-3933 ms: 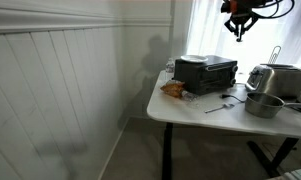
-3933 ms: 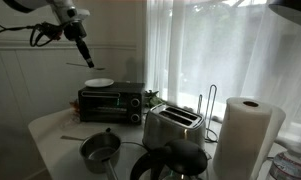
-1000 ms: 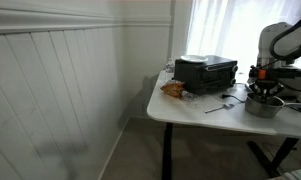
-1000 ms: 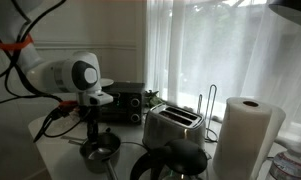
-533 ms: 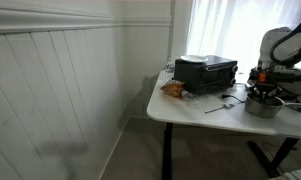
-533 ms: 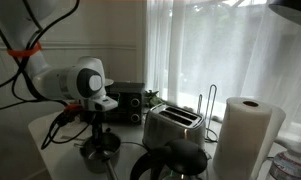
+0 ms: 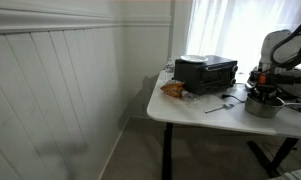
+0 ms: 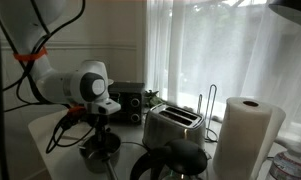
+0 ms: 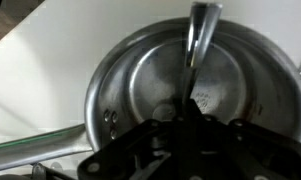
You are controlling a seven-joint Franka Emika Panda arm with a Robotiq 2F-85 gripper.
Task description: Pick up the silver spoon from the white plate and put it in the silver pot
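My gripper will let go of the silver spoon now, because my fingers are low inside the silver pot's rim and the spoon is over the bottom of the pot.
The silver pot fills the wrist view, with its thin handle running off to the lower left. My gripper hangs just over the pot's inside and is shut on the silver spoon, which reaches out over the pot's bottom. In both exterior views the gripper stands right above the pot. The white plate lies on top of the black oven. The arm hides the plate in an exterior view.
A silver toaster stands beside the pot, a paper towel roll further along. An orange snack bag and loose utensils lie on the white table. A dark kettle is near the camera.
The arm has sunk a long way and shifted sideways over the pot. The gripper with the spoon now sits lower in the pot.
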